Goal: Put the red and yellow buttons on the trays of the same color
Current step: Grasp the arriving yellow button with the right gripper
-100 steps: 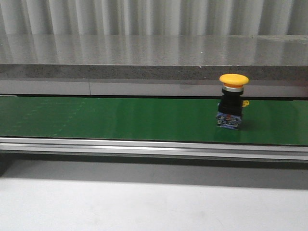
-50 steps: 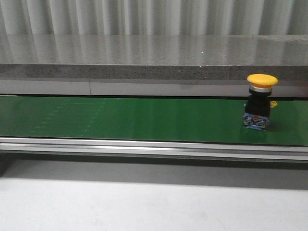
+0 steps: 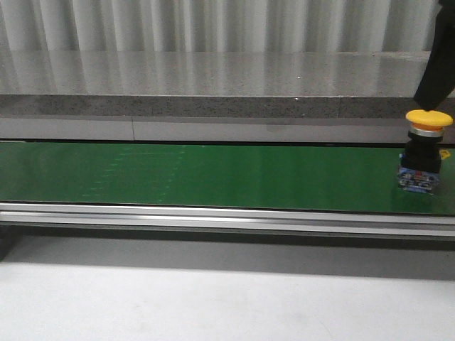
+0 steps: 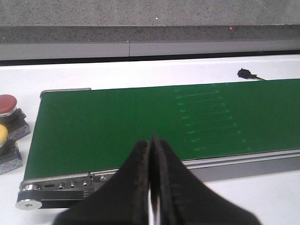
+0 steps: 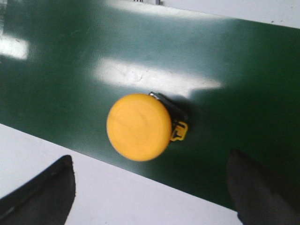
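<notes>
My open right fingers are just above the yellow button [image 3: 429,119] and would miss it if they closed now, so they need to lower first.
A yellow button [image 3: 428,149] with a black and blue base stands upright on the green belt [image 3: 213,174], at its far right. Seen from above in the right wrist view, the yellow button [image 5: 138,126] sits near the belt's edge, and my right gripper [image 5: 150,158] hangs open over it, one finger [image 5: 47,192] on each side, not touching. My left gripper [image 4: 151,143] is shut on nothing above the belt's near rail. Off the belt's end stand a red button [image 4: 7,104] and another yellow button [image 4: 2,135]. No tray is in view.
A grey stone ledge [image 3: 213,78] runs behind the belt and an aluminium rail [image 3: 213,217] along its front. White tabletop [image 3: 213,298] lies in front. A small black plug with a cable [image 4: 244,73] lies beyond the belt. Part of my right arm [image 3: 439,57] shows at the upper right.
The yellow button has travelled right along the belt, from mid-right to the far right edge. My right arm has come into the front view above it.
</notes>
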Action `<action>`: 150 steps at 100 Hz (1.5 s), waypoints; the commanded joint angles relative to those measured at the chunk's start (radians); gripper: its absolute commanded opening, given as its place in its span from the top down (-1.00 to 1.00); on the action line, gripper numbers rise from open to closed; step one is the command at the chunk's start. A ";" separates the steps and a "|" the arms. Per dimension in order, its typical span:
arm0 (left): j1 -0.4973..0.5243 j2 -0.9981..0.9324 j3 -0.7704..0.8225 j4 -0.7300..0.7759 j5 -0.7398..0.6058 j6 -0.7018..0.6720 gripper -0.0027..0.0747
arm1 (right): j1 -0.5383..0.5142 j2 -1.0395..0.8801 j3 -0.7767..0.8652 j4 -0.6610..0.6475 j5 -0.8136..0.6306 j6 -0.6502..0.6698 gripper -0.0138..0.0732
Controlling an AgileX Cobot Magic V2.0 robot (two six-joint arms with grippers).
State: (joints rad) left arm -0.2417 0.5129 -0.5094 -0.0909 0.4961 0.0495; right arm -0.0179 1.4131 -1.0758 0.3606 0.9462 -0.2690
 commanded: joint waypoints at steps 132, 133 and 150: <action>-0.007 0.000 -0.027 -0.013 -0.068 0.000 0.98 | -0.389 -0.305 0.206 -0.262 -0.265 0.309 0.45; -0.007 0.000 -0.027 -0.013 -0.068 0.000 0.98 | -0.401 -0.315 0.210 -0.263 -0.266 0.310 0.45; -0.007 0.000 -0.027 -0.013 -0.068 0.000 0.98 | -0.533 -0.355 0.249 -0.287 -0.247 0.317 0.45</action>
State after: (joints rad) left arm -0.2417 0.5129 -0.5094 -0.0909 0.4961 0.0513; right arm -0.4964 1.0874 -0.8179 0.0909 0.7389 0.0414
